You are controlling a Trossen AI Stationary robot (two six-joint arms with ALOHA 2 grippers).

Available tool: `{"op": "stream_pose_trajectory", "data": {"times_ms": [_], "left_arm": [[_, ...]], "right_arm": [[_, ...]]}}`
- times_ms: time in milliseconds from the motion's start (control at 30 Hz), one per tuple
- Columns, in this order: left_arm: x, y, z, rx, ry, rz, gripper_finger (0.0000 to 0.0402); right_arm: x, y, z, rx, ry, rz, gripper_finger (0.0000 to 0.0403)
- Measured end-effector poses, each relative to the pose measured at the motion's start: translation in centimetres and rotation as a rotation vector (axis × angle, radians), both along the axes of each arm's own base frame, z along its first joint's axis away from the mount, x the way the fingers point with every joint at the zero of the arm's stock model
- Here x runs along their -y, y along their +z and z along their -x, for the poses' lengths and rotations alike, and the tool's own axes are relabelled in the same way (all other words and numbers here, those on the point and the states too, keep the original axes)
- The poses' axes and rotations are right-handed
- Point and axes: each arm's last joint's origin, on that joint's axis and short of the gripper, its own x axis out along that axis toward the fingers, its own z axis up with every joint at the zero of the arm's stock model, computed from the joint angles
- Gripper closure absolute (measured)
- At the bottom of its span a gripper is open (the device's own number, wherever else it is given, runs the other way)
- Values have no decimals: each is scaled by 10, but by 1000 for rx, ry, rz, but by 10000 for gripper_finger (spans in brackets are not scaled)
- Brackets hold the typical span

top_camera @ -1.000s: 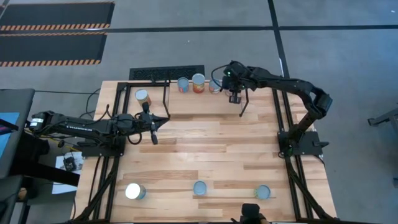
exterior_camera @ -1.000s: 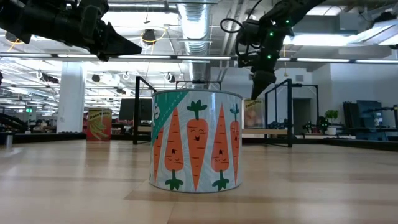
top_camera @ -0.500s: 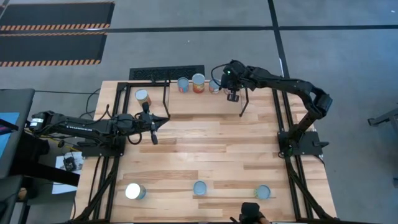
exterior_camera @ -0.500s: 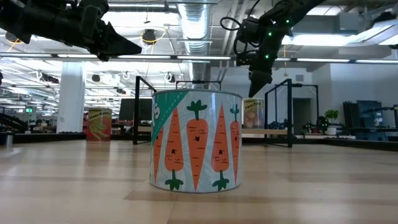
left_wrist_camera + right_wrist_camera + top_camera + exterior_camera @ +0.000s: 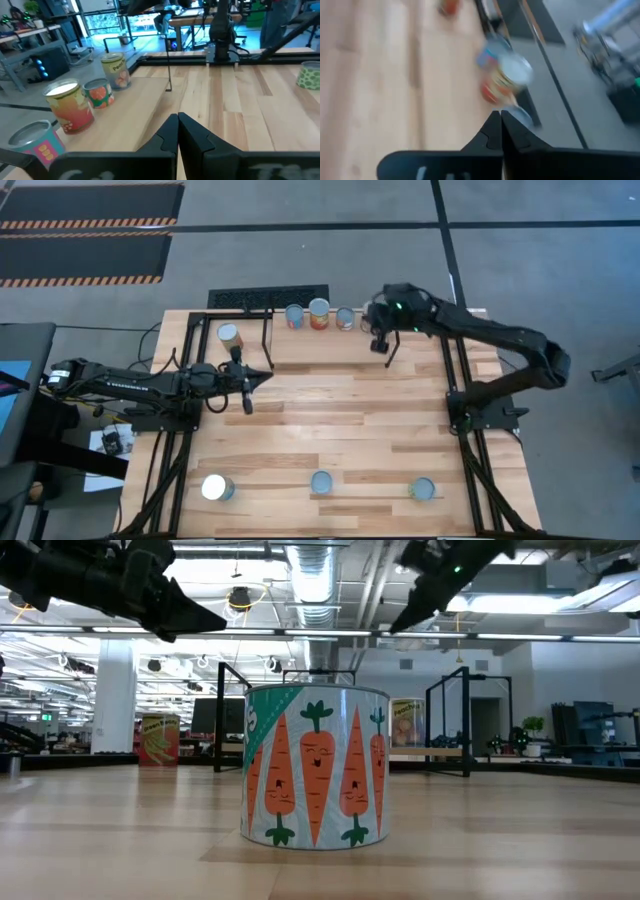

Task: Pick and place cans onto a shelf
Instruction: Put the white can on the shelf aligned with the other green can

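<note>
To get the middle can of the table's near edge onto the shelf [image 5: 320,348], my left gripper should next take hold of it by its blue-grey top rim [image 5: 321,482].
Four cans [image 5: 319,314] stand in a row on the shelf [image 5: 320,348] at the table's far edge; the left wrist view shows them too [image 5: 70,106]. My right gripper [image 5: 378,346] hangs shut and empty just right of the row, above the shelf, slanting down [image 5: 396,624]. A fifth can [image 5: 230,335] stands far left. My left gripper [image 5: 264,373] waits shut and empty at mid-left [image 5: 178,131]. Three more cans stand along the near edge, among them a carrot-label can [image 5: 316,765].
Thin black rod legs [image 5: 390,352] stand on the shelf's right and left sides. The near cans stand left [image 5: 216,487], middle [image 5: 321,482] and right [image 5: 423,489]. Black arm frames run along both table sides. Bare planks lie in the middle [image 5: 340,415].
My right gripper has drawn back from the rightmost shelf can, going up and toward the table's right edge, and has tipped from pointing down to a slant. The can stays upright on the shelf. My left arm has kept still.
</note>
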Motion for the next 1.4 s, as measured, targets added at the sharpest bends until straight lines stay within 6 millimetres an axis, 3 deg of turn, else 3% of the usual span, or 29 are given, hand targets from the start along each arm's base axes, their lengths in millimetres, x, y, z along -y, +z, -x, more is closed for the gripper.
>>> {"op": "stream_pose_trajectory", "data": {"times_ms": [367,600,967,1233,1400], "left_arm": [[10,-9,-10,-53,-204,2,401],[28,-12,-36,-141,-320,-49,402],[78,-8,-78,-221,-552,-118,401],[131,-20,-110,-299,-646,-135,398],[166,-29,-133,-400,-689,-175,368]], "right_arm": [[-85,-38,17,363,268,-11,397],[-118,-68,21,427,335,-1,399],[-133,-98,29,472,349,-70,398],[-133,-97,29,500,349,-68,394],[-133,-97,29,503,345,-78,397]]}}
